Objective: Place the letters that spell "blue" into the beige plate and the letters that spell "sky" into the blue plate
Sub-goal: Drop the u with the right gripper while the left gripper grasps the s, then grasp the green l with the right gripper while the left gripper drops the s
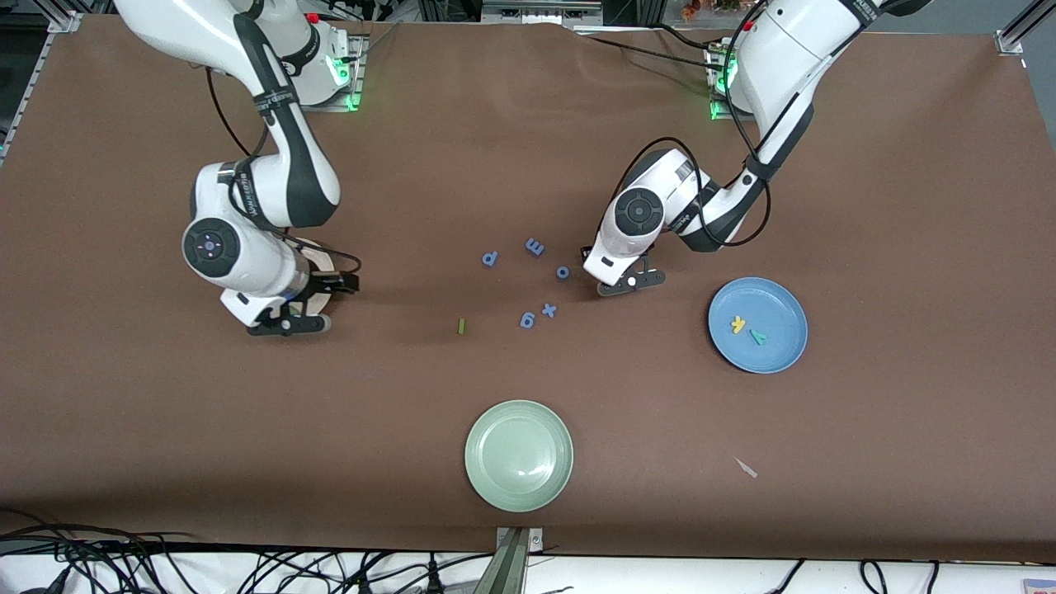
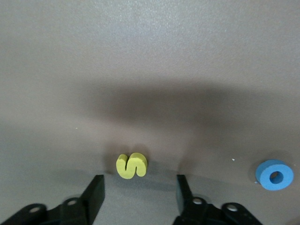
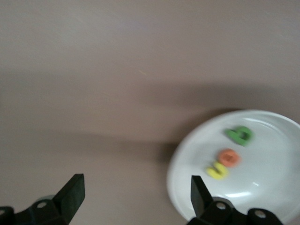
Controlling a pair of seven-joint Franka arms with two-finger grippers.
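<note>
My right gripper picks up the green l by its straight stem (image 1: 461, 326) next, to finish the word "blue" in the beige plate.
The yellow s (image 2: 131, 165) lies on the brown table just ahead of my left gripper (image 2: 139, 190), whose fingers (image 2: 96, 194) stand open to either side of it without touching. This gripper (image 1: 631, 282) is low over the table, beside the blue plate (image 1: 780, 355). That plate holds the yellow k (image 1: 737, 324) and the teal y (image 1: 756, 337). My right gripper (image 3: 136, 187) is open and empty at the rim of the beige plate (image 3: 272, 187), which holds the green b (image 3: 240, 135), orange e (image 3: 229, 157) and yellow u (image 3: 217, 171). The green l (image 1: 463, 327) lies on the table.
Several periwinkle letters (image 1: 535, 246) are scattered mid-table, among them a blue o (image 2: 274, 174) close to my left gripper. A pale green plate (image 1: 519, 455) sits nearer the front camera. The right arm hides most of the beige plate (image 1: 320, 257) in the front view.
</note>
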